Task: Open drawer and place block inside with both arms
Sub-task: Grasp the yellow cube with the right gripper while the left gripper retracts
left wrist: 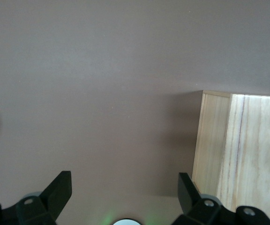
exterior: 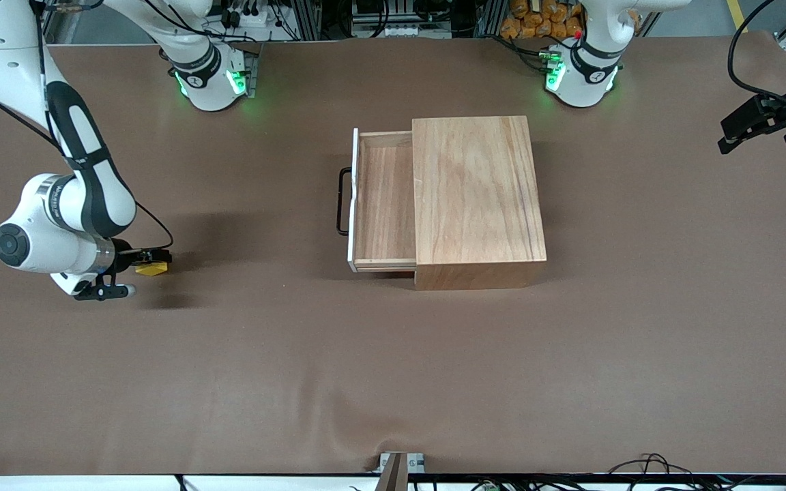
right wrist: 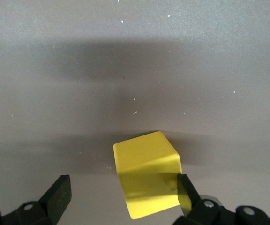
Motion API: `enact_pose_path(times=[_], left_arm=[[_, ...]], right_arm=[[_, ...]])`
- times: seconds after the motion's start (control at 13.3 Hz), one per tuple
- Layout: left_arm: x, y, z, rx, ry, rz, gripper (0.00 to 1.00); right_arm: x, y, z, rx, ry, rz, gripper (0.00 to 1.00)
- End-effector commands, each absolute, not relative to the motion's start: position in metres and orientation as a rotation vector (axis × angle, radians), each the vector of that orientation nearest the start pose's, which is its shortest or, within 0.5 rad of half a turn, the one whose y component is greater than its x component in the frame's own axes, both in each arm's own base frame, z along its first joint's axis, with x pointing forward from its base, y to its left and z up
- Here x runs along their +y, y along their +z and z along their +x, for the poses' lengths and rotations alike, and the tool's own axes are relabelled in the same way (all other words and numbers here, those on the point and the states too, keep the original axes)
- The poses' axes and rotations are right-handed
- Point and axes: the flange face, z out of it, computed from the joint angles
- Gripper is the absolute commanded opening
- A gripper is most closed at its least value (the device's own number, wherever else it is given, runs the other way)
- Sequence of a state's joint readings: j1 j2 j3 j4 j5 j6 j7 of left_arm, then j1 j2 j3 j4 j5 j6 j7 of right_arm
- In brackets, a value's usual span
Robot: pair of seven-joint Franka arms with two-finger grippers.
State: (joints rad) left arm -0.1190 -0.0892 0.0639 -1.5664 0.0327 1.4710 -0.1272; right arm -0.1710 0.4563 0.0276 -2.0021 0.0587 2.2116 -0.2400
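Next, my right gripper grabs the yellow block's opposite sides, to set the block inside the open drawer (exterior: 383,204).
The drawer (exterior: 383,204) stands pulled partway out of the wooden box (exterior: 478,198), with its white front and black handle (exterior: 343,201) facing the right arm's end of the table; nothing lies in it. The yellow block (exterior: 152,269) rests on the table near that end. My right gripper (exterior: 139,274) is low around it and open. In the right wrist view the block (right wrist: 149,180) sits between the fingers of the right gripper (right wrist: 123,185), against one finger and well apart from the other. My left gripper (exterior: 754,140) hangs open at the left arm's end, holding nothing (left wrist: 124,180).
The brown table cover (exterior: 393,382) is wrinkled near the front edge. The box's side (left wrist: 247,154) shows in the left wrist view. Cables and equipment line the table edge by the arm bases (exterior: 212,82).
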Motion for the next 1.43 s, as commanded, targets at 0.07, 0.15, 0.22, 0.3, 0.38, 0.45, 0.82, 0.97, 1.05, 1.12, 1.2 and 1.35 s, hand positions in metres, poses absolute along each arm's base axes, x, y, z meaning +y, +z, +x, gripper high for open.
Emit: enact_pose_path(times=[0.07,0.15,0.22,0.3,0.38,0.45,0.82,0.97,1.05,1.12,1.2,1.35], left_arm=[[-0.024,0.665,0.516,-0.106,0.008,-3.124,1.0],[-0.028,0.661,0.52,-0.097,0.019,-3.12,1.0],[-0.031,0.66,0.52,-0.087,0.021,-3.117,1.0],[-0.034,0.659,0.522,-0.08,0.02,-3.112,1.0],[-0.035,0.657,0.525,-0.078,0.02,-3.112,1.0],[-0.036,0.657,0.525,-0.075,0.015,-3.112,1.0],[-0.03,0.661,0.533,-0.115,-0.076,-3.112,1.0],[-0.03,0.659,0.537,-0.117,-0.083,-3.114,1.0],[-0.029,0.659,0.538,-0.117,-0.097,-3.114,1.0],[-0.028,0.657,0.538,-0.116,-0.092,-3.114,1.0],[-0.027,0.654,0.538,-0.119,-0.083,-3.113,1.0],[-0.018,0.653,0.539,-0.13,-0.078,-3.111,1.0]], right_arm=[[-0.089,0.201,0.577,-0.232,0.339,-3.0,1.0],[-0.097,0.2,0.576,-0.25,0.335,-2.995,1.0],[-0.1,0.199,0.575,-0.266,0.331,-2.992,0.95],[-0.102,0.198,0.575,-0.282,0.329,-2.989,0.9],[-0.103,0.196,0.574,-0.295,0.332,-2.985,0.9],[-0.105,0.196,0.575,-0.332,0.33,-2.98,0.89],[-0.12,0.19,0.571,-0.398,0.307,-2.957,0.52],[-0.117,0.191,0.571,-0.387,0.317,-2.953,0.04],[-0.111,0.196,0.574,-0.383,0.32,-2.952,0.0],[-0.102,0.21,0.581,-0.333,0.352,-2.947,0.0],[-0.088,0.23,0.592,-0.268,0.434,-2.932,0.0],[-0.049,0.28,0.612,-0.179,0.55,-2.898,0.0]])
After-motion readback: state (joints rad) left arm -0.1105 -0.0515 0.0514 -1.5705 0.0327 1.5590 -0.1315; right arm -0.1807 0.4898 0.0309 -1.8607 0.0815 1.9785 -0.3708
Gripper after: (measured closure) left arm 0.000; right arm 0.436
